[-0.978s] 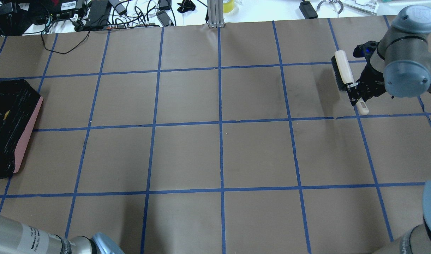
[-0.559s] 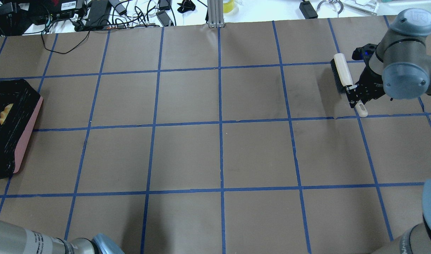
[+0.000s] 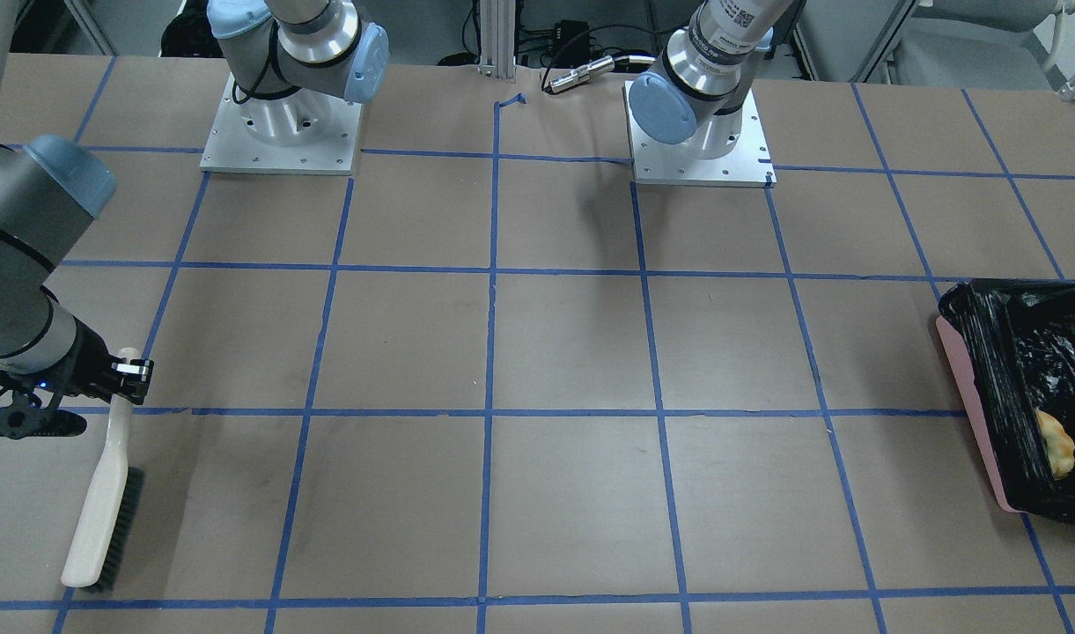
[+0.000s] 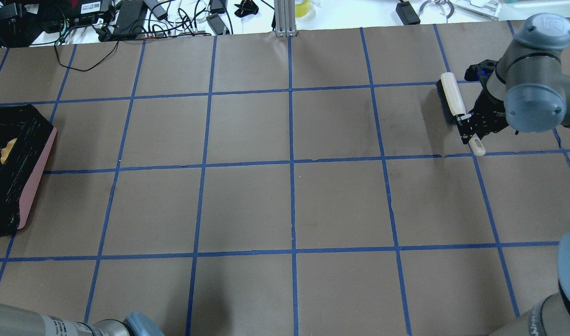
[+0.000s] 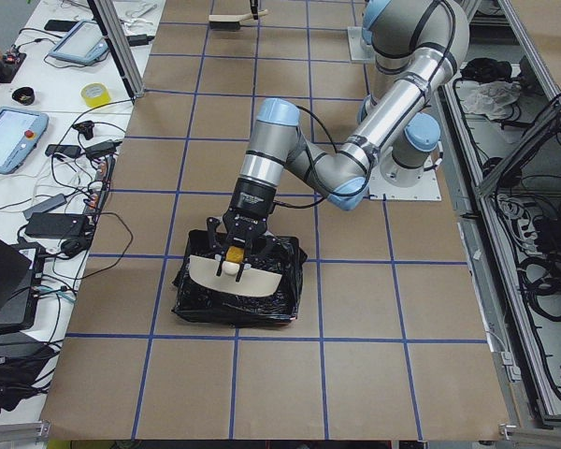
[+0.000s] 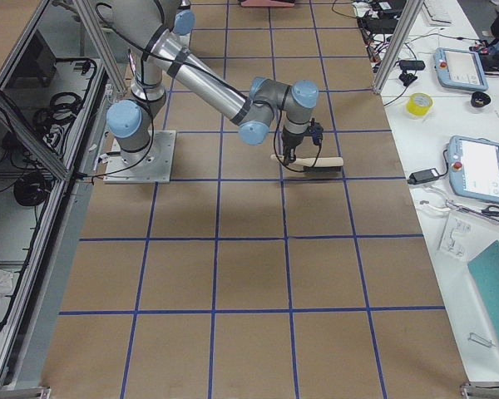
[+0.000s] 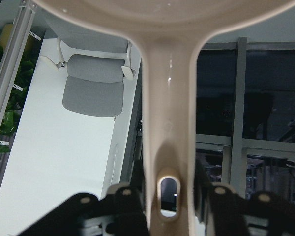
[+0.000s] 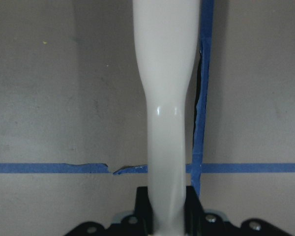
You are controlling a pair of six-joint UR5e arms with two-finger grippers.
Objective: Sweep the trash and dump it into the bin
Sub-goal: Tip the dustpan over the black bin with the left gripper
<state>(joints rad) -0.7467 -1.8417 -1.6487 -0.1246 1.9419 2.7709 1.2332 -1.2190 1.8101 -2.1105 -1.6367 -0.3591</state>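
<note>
The brush is lying lengthwise on the tabletop with its dark bristles down, so it would rest there. My right gripper needs to let go of it.
The bin (image 4: pixel 35 182), pink with a black bag, sits at the table's left edge and also shows in the front view (image 3: pixel 968 396). A tan-yellow lump (image 3: pixel 1055 443) lies inside it, also seen from overhead (image 4: pixel 7 148). My left gripper (image 7: pixel 169 196) is shut on the handle of the beige dustpan (image 7: pixel 167 113) and holds the dustpan (image 5: pixel 234 274) tilted over the bin (image 5: pixel 196 304), with a yellow piece (image 5: pixel 232 258) at its mouth. My right gripper (image 4: pixel 469 125) is shut on the handle of the brush (image 4: pixel 452 95), bristles at the table. The other trash pieces are hidden.
Brown paper with blue tape gridlines covers the table (image 4: pixel 289 200). Cables and power bricks (image 4: pixel 126 18) lie beyond the far edge. The arm bases (image 3: pixel 282 132) stand on plates at the robot's side of the table.
The yellow lump in the bin has become more visible. The brush and right gripper have shifted slightly and dropped closer to the table. The left arm still shows at the bottom left of the overhead view.
</note>
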